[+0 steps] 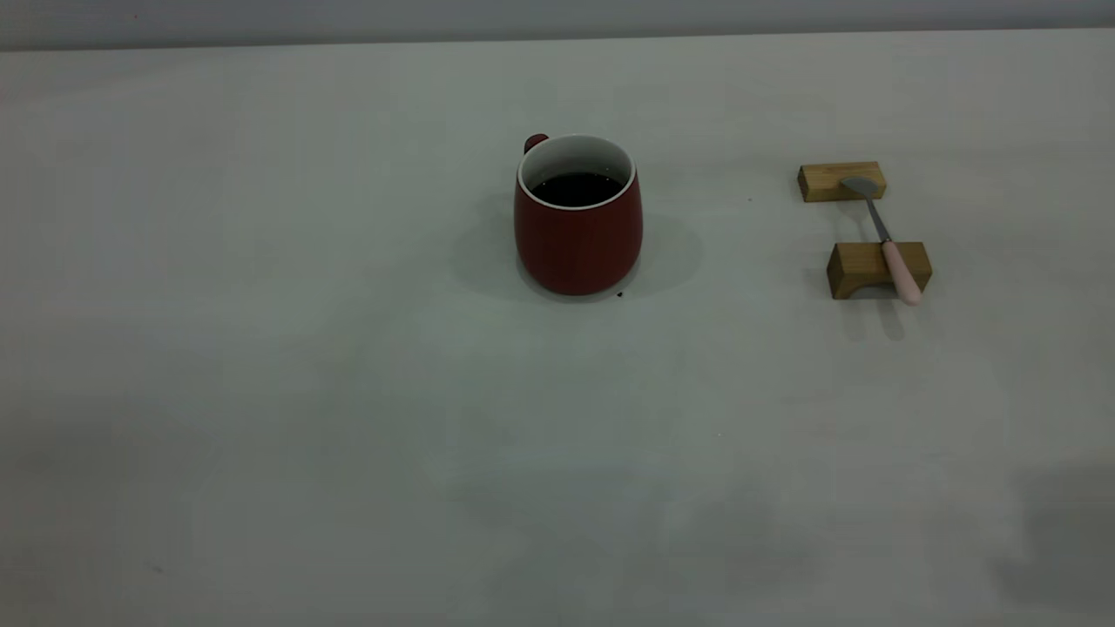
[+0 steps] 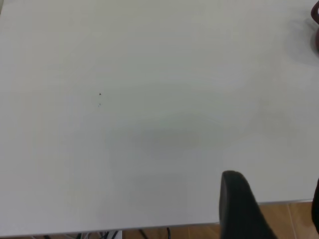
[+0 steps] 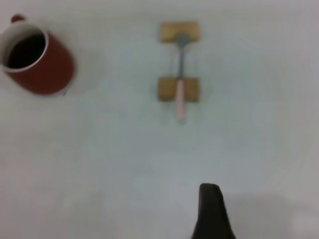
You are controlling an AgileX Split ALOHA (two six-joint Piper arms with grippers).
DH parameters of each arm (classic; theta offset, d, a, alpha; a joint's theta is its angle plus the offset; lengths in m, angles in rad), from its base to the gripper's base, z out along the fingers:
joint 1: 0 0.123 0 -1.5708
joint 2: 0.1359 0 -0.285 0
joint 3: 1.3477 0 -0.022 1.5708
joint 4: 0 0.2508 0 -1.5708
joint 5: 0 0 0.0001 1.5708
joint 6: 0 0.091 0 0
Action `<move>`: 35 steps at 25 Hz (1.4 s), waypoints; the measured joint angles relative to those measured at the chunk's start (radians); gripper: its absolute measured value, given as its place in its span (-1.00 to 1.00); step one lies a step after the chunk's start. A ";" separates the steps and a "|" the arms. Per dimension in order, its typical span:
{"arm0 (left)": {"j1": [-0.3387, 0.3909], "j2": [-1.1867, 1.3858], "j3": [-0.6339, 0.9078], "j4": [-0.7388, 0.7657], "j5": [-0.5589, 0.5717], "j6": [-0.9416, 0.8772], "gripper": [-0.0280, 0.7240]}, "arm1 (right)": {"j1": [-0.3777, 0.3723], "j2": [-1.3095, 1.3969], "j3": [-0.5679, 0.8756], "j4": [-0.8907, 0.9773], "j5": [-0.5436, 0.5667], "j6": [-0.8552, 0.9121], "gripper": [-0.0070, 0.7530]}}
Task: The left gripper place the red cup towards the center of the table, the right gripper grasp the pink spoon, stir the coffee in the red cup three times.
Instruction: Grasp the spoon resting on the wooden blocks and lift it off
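My right gripper reaches the pink spoon next and grabs its pink handle (image 1: 900, 273), which leaves the pink spoon's metal bowl (image 1: 860, 186) free to stir the coffee.
The red cup (image 1: 577, 235) stands upright near the middle of the table (image 1: 261, 348), handle to the back, with dark coffee (image 1: 577, 188) inside. It also shows in the right wrist view as the red cup (image 3: 47, 64), and at the edge of the left wrist view as a red cup (image 2: 316, 40) sliver. The pink spoon (image 1: 881, 235) lies across two wooden blocks to the cup's right, pink handle toward the front. My left gripper (image 2: 274, 180) hangs open over the table's edge, far from the cup. My right gripper (image 3: 261, 196) is open, well short of the pink spoon (image 3: 180, 74); one finger (image 3: 210, 209) shows.
Two tan wooden blocks, the far block (image 1: 841, 181) and the near block (image 1: 871, 270), carry the spoon. A tiny dark speck (image 1: 619, 295) lies by the cup's base. The table's edge (image 2: 149, 228) runs close under the left gripper, with wooden floor beyond.
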 joint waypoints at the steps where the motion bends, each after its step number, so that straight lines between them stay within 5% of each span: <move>1: 0.000 0.000 0.000 0.000 0.000 0.000 0.21 | 0.000 0.055 -0.008 0.040 -0.015 -0.041 0.55; 8: 0.000 0.000 0.000 -0.001 0.000 0.000 0.21 | 0.006 0.383 -0.127 0.277 -0.046 -0.268 0.55; 14: 0.000 0.000 0.000 -0.001 0.000 0.000 0.21 | 0.132 0.636 -0.238 0.332 -0.113 -0.325 0.55; 27: 0.000 0.000 0.000 -0.001 0.000 0.000 0.21 | 0.199 1.114 -0.579 -0.055 -0.002 0.152 0.53; 35: 0.000 0.000 0.000 -0.001 0.000 0.000 0.20 | 0.199 1.304 -0.705 -0.106 0.016 0.209 0.53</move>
